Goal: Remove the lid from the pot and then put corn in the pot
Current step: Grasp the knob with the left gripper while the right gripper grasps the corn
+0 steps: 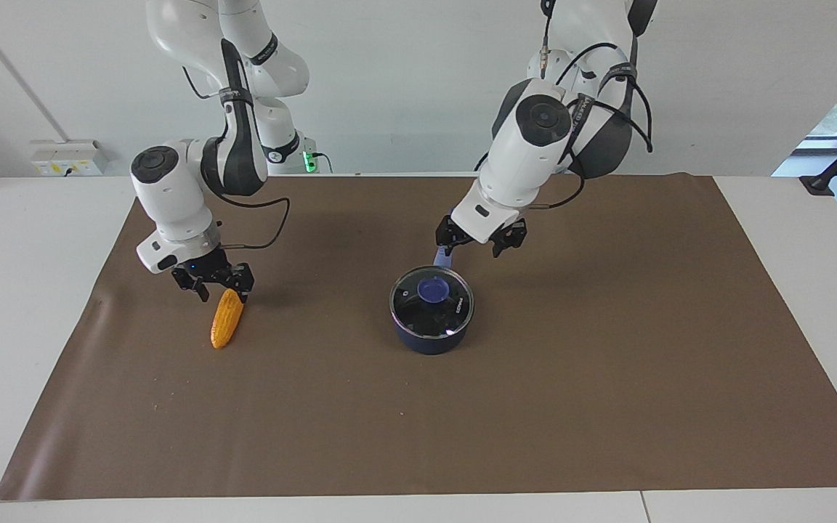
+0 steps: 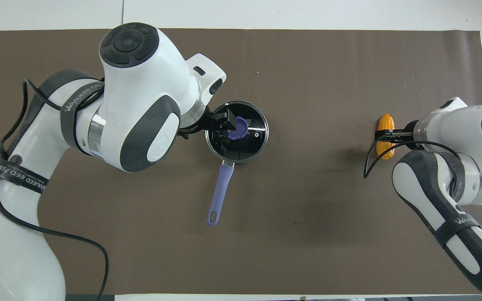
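I need to grab the lid's narrow blue knob (image 2: 239,128) with my left gripper next, since the lid's wide glass disc (image 2: 247,149) is too broad for the fingers. Then I can lift the lid.
The dark navy pot (image 1: 431,335) stands mid-mat with its glass lid (image 1: 455,309) on it, blue knob (image 1: 433,290) at the centre. Its blue-purple handle (image 2: 219,190) points toward the robots. My left gripper (image 1: 478,247) is open and hovers above the lid's left edge; in the overhead view my left gripper (image 2: 220,125) covers part of the lid (image 2: 251,140). The yellow-orange corn (image 1: 225,323) lies on the mat toward the right arm's end. My right gripper (image 1: 222,287) is open, low, with its fingers either side of the corn's robot-side end (image 2: 385,123).
A brown mat (image 1: 607,378) covers most of the white table (image 1: 19,290). A wall socket (image 1: 70,156) sits at the table's robot-side edge by the right arm's end.
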{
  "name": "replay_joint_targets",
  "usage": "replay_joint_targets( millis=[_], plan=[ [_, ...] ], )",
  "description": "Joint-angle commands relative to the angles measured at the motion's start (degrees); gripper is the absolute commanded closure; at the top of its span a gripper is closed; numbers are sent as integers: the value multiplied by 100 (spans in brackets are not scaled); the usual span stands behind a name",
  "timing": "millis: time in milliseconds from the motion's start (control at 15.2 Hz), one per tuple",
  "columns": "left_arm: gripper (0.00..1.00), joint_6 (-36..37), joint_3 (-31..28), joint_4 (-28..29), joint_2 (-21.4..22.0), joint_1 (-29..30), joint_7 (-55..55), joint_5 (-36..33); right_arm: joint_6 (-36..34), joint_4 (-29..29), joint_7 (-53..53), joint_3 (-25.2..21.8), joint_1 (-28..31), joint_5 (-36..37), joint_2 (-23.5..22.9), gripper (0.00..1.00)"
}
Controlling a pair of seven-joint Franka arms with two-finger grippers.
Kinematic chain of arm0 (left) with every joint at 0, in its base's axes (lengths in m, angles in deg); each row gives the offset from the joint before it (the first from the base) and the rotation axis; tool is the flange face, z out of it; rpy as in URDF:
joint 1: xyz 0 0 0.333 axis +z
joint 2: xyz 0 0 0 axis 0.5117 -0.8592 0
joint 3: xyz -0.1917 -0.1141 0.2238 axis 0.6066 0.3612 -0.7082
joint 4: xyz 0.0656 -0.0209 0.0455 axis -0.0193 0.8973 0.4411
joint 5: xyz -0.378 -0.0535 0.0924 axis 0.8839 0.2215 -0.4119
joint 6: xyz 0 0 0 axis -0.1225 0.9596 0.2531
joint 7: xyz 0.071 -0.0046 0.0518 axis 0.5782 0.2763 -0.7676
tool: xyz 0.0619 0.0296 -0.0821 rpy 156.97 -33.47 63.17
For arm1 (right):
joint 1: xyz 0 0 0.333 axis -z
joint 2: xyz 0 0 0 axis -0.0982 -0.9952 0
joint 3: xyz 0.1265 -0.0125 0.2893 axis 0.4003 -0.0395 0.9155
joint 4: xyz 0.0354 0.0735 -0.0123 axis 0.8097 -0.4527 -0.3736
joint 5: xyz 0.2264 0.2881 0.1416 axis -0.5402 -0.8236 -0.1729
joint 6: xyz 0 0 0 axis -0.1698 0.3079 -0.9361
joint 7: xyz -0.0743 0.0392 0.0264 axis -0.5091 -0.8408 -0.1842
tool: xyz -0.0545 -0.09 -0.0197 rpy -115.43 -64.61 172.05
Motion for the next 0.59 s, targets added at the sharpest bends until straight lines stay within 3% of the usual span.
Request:
replay_joint_targets(
  millis=[0, 329, 527],
  plan=[
    [0, 130, -121, -774, -607, -342, -376, -258, 116, -91, -175, 54, 118, -59, -9, 22],
    [0, 130, -138, -1206, -1179, -633, -729, -601, 433, -100, -401, 54, 118, -59, -396, 23],
    [0, 86, -138, -1206, -1250, -633, -1097, -628, 520, -83, -561, 54, 154, -59, -493, 25]
  ],
)
